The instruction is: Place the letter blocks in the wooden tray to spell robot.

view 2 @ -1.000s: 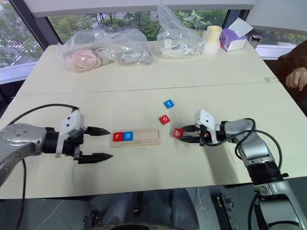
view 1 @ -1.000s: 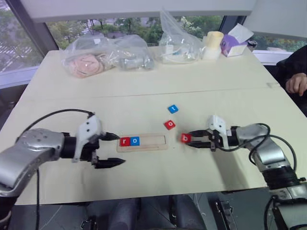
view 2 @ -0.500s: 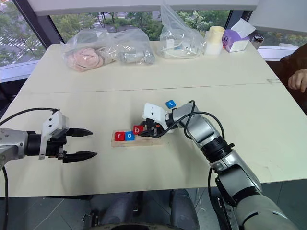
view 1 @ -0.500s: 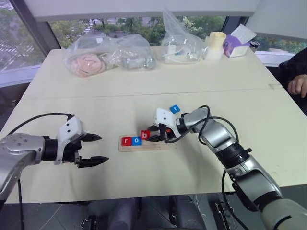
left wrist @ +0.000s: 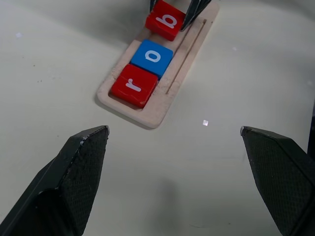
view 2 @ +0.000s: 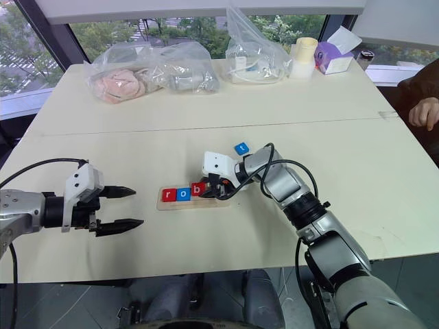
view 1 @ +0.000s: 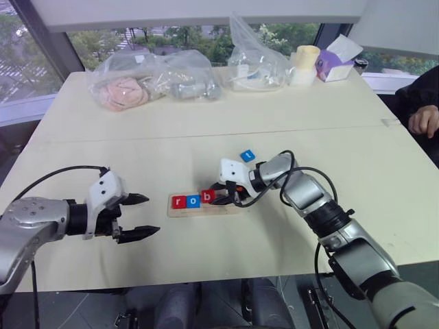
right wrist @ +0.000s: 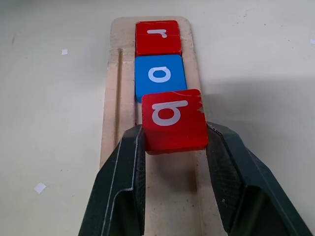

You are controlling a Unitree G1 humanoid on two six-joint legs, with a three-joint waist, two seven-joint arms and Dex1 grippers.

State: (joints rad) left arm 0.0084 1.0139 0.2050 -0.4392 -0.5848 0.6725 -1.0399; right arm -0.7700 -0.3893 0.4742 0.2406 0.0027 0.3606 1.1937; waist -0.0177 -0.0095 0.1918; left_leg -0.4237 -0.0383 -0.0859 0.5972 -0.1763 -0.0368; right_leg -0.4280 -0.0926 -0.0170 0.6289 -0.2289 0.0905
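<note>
My right gripper releases the block next, since the red b block's lower edge (right wrist: 177,151) stands in the tray's slot (right wrist: 172,169) beside the blue o.
The wooden tray (view 1: 223,206) lies mid-table with a red r block (view 1: 179,201) and a blue o block (view 1: 194,201) in its left end. My right gripper (right wrist: 174,135) is shut on the red b block (right wrist: 173,119). It holds the block slightly tilted over the slot, right beside the o. A blue t block (view 1: 247,155) lies on the table behind the tray. My left gripper (view 1: 151,214) hovers left of the tray, open and empty, with the tray's end (left wrist: 147,115) between its fingers' lines of sight.
Clear plastic bags (view 1: 151,79) of items, a pale cup (view 1: 305,65) and a purple tissue box (view 1: 336,58) stand along the table's far edge. A person's hand (view 1: 425,120) rests at the right edge. My right arm's cable loops over the tray's right part.
My right gripper carried the b block leftwards from beside the tray to over its slot next to the o, then slowed. The left gripper drew back slightly from the tray's end.
</note>
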